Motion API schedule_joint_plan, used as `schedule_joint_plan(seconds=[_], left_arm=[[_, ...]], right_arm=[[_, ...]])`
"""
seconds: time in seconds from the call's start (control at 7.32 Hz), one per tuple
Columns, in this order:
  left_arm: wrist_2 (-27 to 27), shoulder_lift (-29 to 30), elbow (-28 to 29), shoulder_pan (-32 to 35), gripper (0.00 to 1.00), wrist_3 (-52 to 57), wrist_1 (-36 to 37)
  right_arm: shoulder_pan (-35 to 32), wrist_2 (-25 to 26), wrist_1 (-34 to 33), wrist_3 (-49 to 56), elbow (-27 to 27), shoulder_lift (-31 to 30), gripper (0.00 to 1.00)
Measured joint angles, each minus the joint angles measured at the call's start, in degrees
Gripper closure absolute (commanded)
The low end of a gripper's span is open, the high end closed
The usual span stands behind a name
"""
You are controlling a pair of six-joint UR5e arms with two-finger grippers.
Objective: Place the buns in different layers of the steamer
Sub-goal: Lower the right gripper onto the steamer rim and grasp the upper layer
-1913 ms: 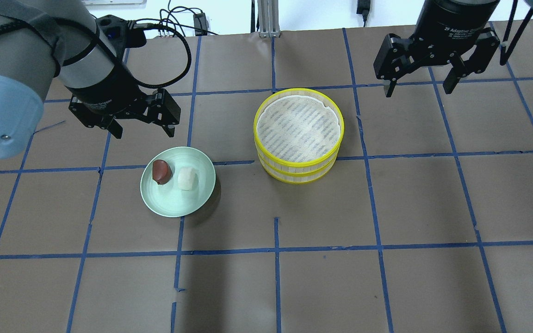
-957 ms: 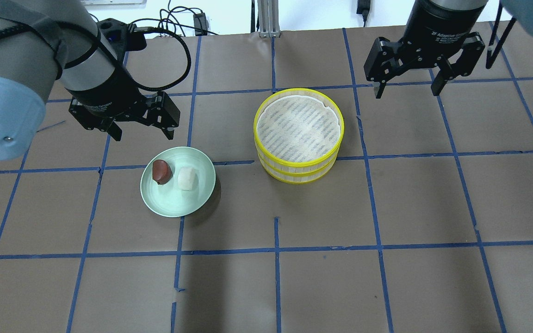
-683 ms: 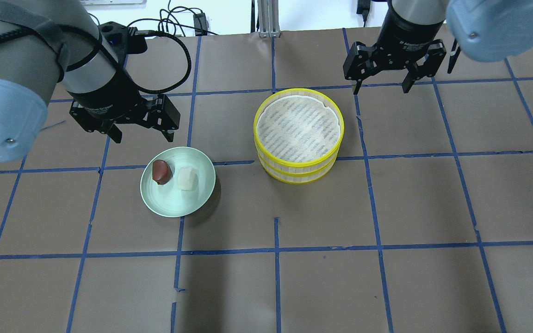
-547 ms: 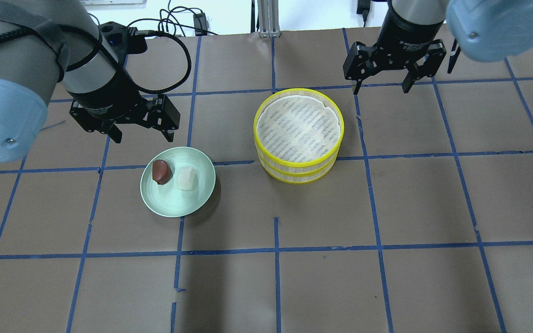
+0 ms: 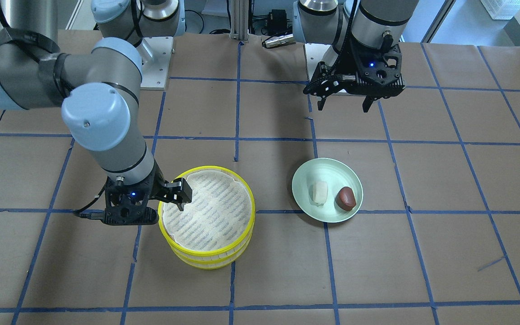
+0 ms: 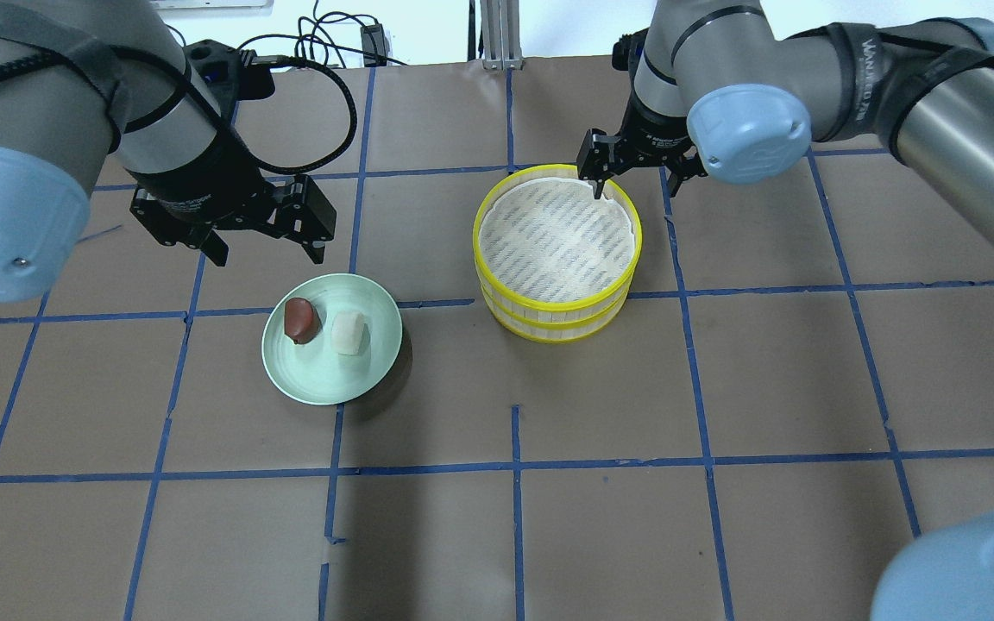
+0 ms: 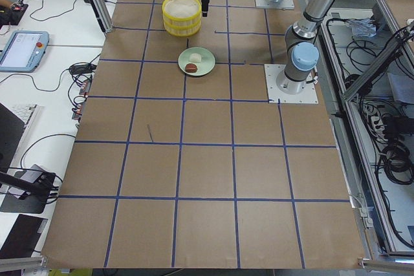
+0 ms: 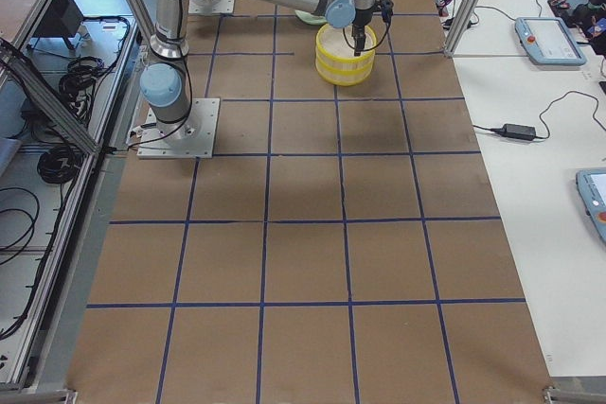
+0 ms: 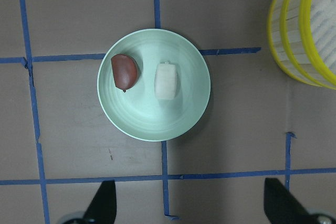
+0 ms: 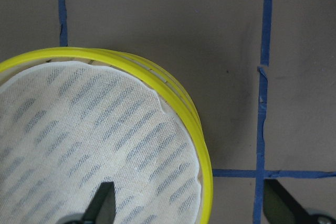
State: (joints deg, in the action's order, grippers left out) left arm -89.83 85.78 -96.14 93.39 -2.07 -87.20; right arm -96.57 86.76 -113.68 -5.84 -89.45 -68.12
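The top layer should be grabbed next by its yellow rim [image 10: 199, 150] with my right gripper, to separate the steamer layers for the buns.
Two yellow-rimmed steamer layers stand stacked, the top layer [image 6: 559, 299] on the lower layer [image 6: 559, 329]; both also show in the front view [image 5: 206, 253]. The mesh liner is bare. A reddish-brown bun [image 6: 300, 319] and a white bun [image 6: 349, 332] lie side by side on a pale green plate [image 6: 331, 384]. My left gripper [image 6: 269, 256] is open and empty, above the table just behind the plate. My right gripper [image 6: 635, 188] is open and straddles the top layer's far right rim [image 10: 202, 145], one finger [image 5: 181, 204] over the mesh, the other outside.
The table is brown paper with a blue tape grid. The plate [image 9: 173, 124] sits left of the steamer [image 9: 302, 35] with a gap between them. Cables and a metal post [image 6: 497, 34] lie at the table's far edge.
My right arm has swung left and down from the far right to the steamer's far right rim, still open. My left gripper has barely moved.
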Motion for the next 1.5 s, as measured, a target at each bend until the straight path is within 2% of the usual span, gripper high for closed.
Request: schedule_joint_plan(seconds=[0.14, 0.27, 0.41, 0.55, 0.68, 0.82, 1.09, 1.5], left_arm=[[0.0, 0.0, 0.0, 0.0, 0.00, -0.2, 0.0], [0.0, 0.0, 0.1, 0.0, 0.00, -0.3, 0.1], [0.1, -0.1, 0.1, 0.1, 0.00, -0.4, 0.1], [0.1, -0.1, 0.2, 0.1, 0.00, -0.5, 0.1], [0.2, -0.1, 0.4, 0.1, 0.00, -0.5, 0.1], [0.3, -0.1, 0.6, 0.1, 0.00, -0.5, 0.1], [0.6, 0.1, 1.0, 0.0, 0.00, -0.1, 0.4], [0.6, 0.8, 0.9, 0.0, 0.00, -0.4, 0.5]], right_arm=[[-0.1, 0.2, -2.1, -0.2, -1.4, 1.2, 0.06], [-0.1, 0.5, -3.7, -0.3, -3.0, 2.0, 0.16], [-0.1, 0.6, -4.5, -0.3, -4.0, 2.2, 0.19], [-0.1, 0.7, -4.8, -0.3, -4.5, 2.3, 0.18], [-0.1, 0.7, -4.9, -0.3, -4.6, 2.3, 0.23], [-0.1, 0.7, -4.9, -0.3, -4.7, 2.3, 0.52], [0.0, 0.5, -4.9, -0.6, -4.7, 2.4, 0.92], [0.3, 1.1, -4.6, -1.1, -4.5, 2.2, 0.95]])
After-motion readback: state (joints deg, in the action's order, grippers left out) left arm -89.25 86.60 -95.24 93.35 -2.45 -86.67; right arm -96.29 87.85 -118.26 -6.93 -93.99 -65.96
